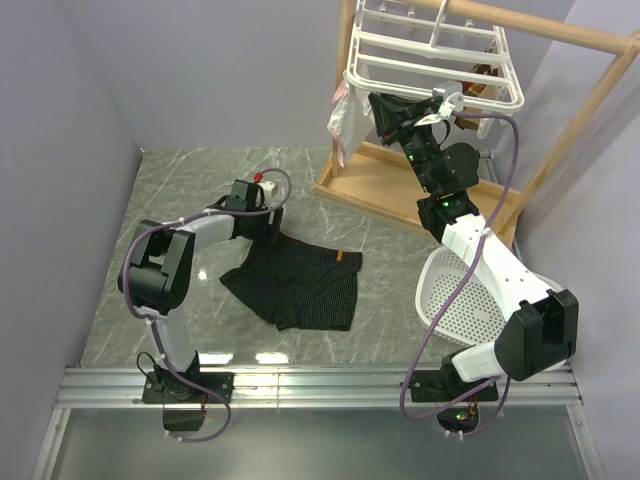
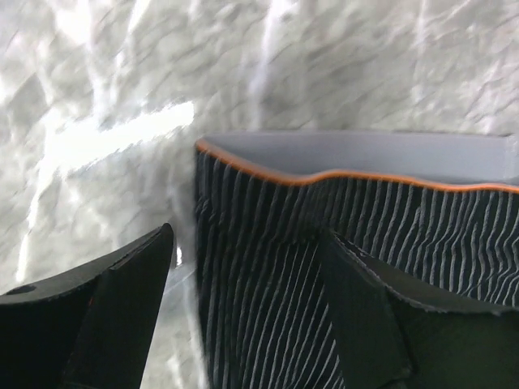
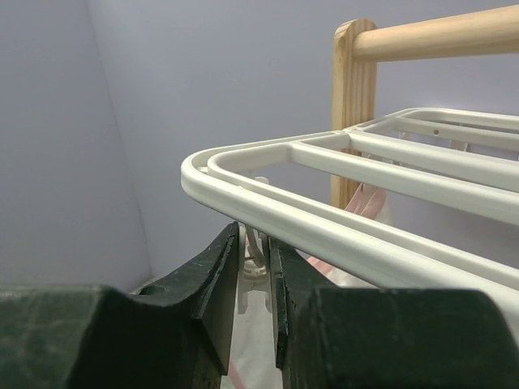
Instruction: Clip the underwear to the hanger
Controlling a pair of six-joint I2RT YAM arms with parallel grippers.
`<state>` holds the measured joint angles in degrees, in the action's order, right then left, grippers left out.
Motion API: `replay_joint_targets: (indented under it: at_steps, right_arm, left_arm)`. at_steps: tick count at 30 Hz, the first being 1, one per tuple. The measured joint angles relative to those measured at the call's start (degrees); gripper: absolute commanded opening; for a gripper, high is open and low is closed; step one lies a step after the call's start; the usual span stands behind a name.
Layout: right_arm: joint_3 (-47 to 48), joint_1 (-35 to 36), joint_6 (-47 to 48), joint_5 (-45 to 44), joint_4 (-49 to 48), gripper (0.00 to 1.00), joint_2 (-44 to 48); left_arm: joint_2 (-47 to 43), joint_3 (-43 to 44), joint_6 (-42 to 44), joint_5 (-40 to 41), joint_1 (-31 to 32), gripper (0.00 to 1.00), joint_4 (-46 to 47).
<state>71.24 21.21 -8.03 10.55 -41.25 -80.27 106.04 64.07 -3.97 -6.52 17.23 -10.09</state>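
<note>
The underwear (image 1: 300, 285) should be grabbed next with my left gripper by its corner just below the orange-trimmed waistband (image 1: 272, 236). The waistband edge is then free to clip.
The underwear (image 1: 300, 285), black ribbed briefs with orange trim, lies flat on the marble table. My left gripper (image 1: 262, 208) hovers over its far left corner. In the left wrist view this gripper (image 2: 245, 235) is open, one finger over bare table, the other over the underwear (image 2: 268, 284) just below the waistband. The hanger (image 1: 430, 60), a white barred rack, hangs from the wooden frame at the back right. My right gripper (image 1: 383, 108) reaches up under its near left edge. Seen from the right wrist, that gripper (image 3: 254, 243) is shut on a small white clip (image 3: 254, 261) hanging under the hanger's outer bar (image 3: 324, 231).
A wooden frame (image 1: 400, 190) with a tray base holds the rack; its post (image 3: 354, 97) shows behind. A white and pink piece of clothing (image 1: 340, 125) and a brown item (image 1: 485, 85) hang from the rack. A white perforated basket (image 1: 465, 300) lies under the right arm.
</note>
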Motion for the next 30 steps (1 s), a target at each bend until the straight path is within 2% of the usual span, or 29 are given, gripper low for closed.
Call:
replay_joint_targets:
  at_steps: [2,4,5,6,8,9,11,12,16,22,25,30]
  right_arm:
    - [0.00,0.00,0.00,-0.02,0.00,0.00,0.00]
    - [0.00,0.00,0.04,-0.04,0.00,0.00,0.00]
    - [0.00,0.00,0.07,-0.09,0.00,0.00,0.00]
    - [0.00,0.00,0.13,-0.11,0.00,0.00,0.00]
    - [0.00,0.00,0.22,-0.20,0.02,0.00,0.00]
    - [0.00,0.02,0.22,-0.20,0.02,0.00,0.00]
    - [-0.02,0.00,0.24,-0.22,0.04,0.00,0.02]
    - [-0.07,0.02,0.26,-0.22,0.07,0.00,0.07]
    - [-0.11,0.02,0.28,-0.24,0.11,0.00,0.24]
    - [-0.11,0.00,0.15,-0.24,0.13,0.00,0.42]
    - [-0.11,0.00,-0.02,-0.24,0.17,0.00,0.42]
    - [-0.11,0.00,-0.50,-0.20,0.24,0.00,0.42]
  left_arm:
    - [0.81,0.81,-0.04,0.39,1.03,0.77,0.50]
    - [1.84,1.99,-0.22,0.57,1.84,0.67,0.79]
    - [2.36,2.60,-0.24,0.66,2.05,0.60,0.76]
    - [3.08,3.45,-0.28,0.72,2.23,0.48,0.74]
    - [4.26,4.76,-0.24,0.72,2.38,0.34,0.55]
    - [4.70,5.40,-0.20,0.52,2.38,0.23,0.37]
    - [5.35,6.34,0.26,-0.11,2.36,0.14,-0.20]
    - [5.40,6.40,0.26,-0.48,2.25,0.05,-0.31]
    - [4.02,4.63,1.88,-3.52,2.34,0.00,1.22]
    - [-7.48,-3.15,5.38,-12.46,4.07,0.00,11.69]
    - [-11.23,-2.40,5.44,-16.44,6.23,0.00,19.30]
    - [-11.43,1.88,5.14,-18.60,9.64,0.00,27.17]
